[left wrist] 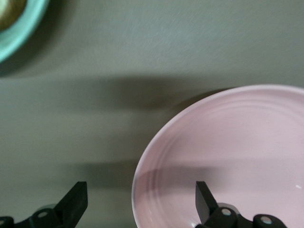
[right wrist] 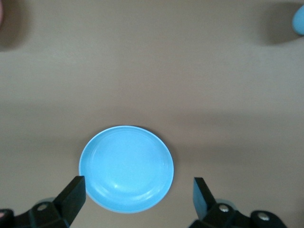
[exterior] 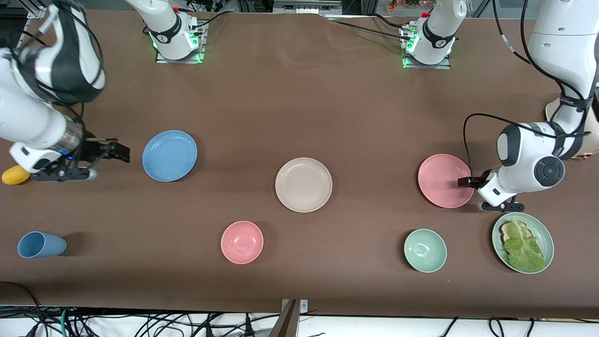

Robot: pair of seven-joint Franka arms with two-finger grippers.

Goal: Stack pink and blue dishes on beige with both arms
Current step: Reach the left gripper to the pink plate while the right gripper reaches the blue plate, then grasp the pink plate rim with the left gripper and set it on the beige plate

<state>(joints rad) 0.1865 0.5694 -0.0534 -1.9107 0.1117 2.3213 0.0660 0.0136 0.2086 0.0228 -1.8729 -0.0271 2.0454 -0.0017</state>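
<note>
The robot's left gripper is going to grab the pink plate by its rim [exterior: 471, 191] next, so that it can stack it on the beige plate [exterior: 303, 184].
The blue plate [exterior: 169, 155] lies toward the right arm's end of the table, and the pink plate [exterior: 444, 180] toward the left arm's end. Between them sits the beige plate [exterior: 303, 184] with nothing on it. My right gripper [exterior: 117, 152] hangs open high over the blue plate [right wrist: 126, 168]; nothing is between its fingers [right wrist: 73, 197]. My left gripper [exterior: 469, 182] is open at the pink plate's rim. In the left wrist view one finger [left wrist: 205, 202] is over the pink plate [left wrist: 228, 156] and the other finger [left wrist: 76, 202] is outside it.
Nearer the front camera stand a pink bowl [exterior: 242, 242], a pale green bowl [exterior: 425, 250] and a green plate [exterior: 545, 229] with toast and lettuce. A blue cup [exterior: 41, 245] lies on its side, and a yellow object [exterior: 15, 175] sits by the right arm.
</note>
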